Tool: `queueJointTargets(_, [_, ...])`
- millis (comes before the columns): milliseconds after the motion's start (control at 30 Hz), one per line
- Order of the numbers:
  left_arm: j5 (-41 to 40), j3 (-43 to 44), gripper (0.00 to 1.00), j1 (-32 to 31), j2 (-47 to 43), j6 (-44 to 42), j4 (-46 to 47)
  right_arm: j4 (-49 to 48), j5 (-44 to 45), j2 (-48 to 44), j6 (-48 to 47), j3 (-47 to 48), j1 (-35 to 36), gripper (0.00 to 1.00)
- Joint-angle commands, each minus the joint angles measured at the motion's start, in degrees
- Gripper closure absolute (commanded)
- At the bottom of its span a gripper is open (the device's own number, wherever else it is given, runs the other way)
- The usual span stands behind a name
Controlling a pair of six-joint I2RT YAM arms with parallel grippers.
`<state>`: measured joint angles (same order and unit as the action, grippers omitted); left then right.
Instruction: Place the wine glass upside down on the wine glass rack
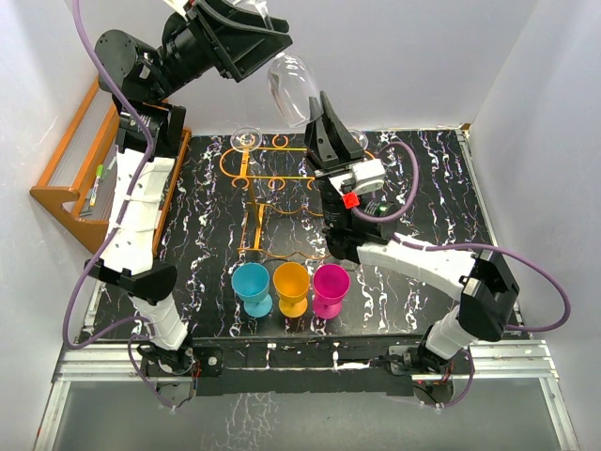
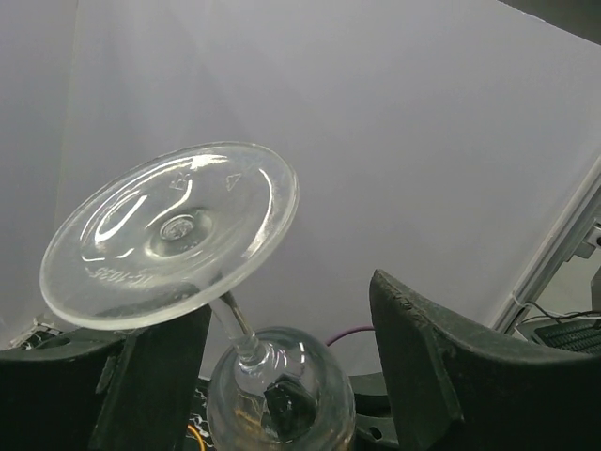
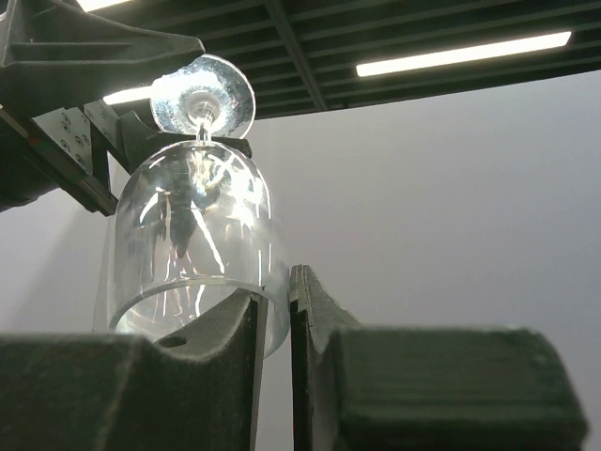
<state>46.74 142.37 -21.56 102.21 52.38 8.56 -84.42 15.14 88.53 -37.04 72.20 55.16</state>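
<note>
I should grab the clear wine glass by its stem (image 2: 234, 321) with my left gripper next. Then the foot of the glass stays free to slide onto the rack.
A clear wine glass (image 1: 293, 89) hangs upside down in the air above the back of the orange wire rack (image 1: 272, 178), foot up and bowl down. My right gripper (image 1: 320, 105) is shut on the bowl's rim, one finger inside and one outside, as the right wrist view shows (image 3: 277, 287). My left gripper (image 1: 268, 23) is open high above. In the left wrist view its fingers (image 2: 413, 338) stand wide apart around the stem, and the glass foot (image 2: 174, 230) lies close over the left finger.
Another glass foot (image 1: 246, 138) sits on the rack's back left slot. Blue (image 1: 252, 285), orange (image 1: 291, 285) and pink (image 1: 331, 287) cups stand in a row in front of the rack. A brown wooden shelf (image 1: 75, 169) leans at the left.
</note>
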Motion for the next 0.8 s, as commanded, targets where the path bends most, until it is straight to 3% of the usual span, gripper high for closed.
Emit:
queueJointTargets(0, [0.72,-1.21,0.34,0.82,-3.49,2.31,2.72,-9.05,-0.25,-3.10,-1.11,1.49,0.05,0.92])
queueJointTargets(300, [1.14,-3.91,0.37,0.91,-3.74,4.26,4.41,-9.05,-0.80,-3.09,-1.28,2.23,0.02,0.92])
queueJointTargets(567, [1.50,-5.20,0.75,0.90,-3.31,9.13,9.81,-8.64,-0.77,-2.03,-1.52,2.91,-0.01,0.92])
queueJointTargets(767, [2.21,-6.04,0.97,0.84,-3.42,10.19,11.21,-8.76,-0.61,-1.74,-1.63,3.05,-0.11,0.92])
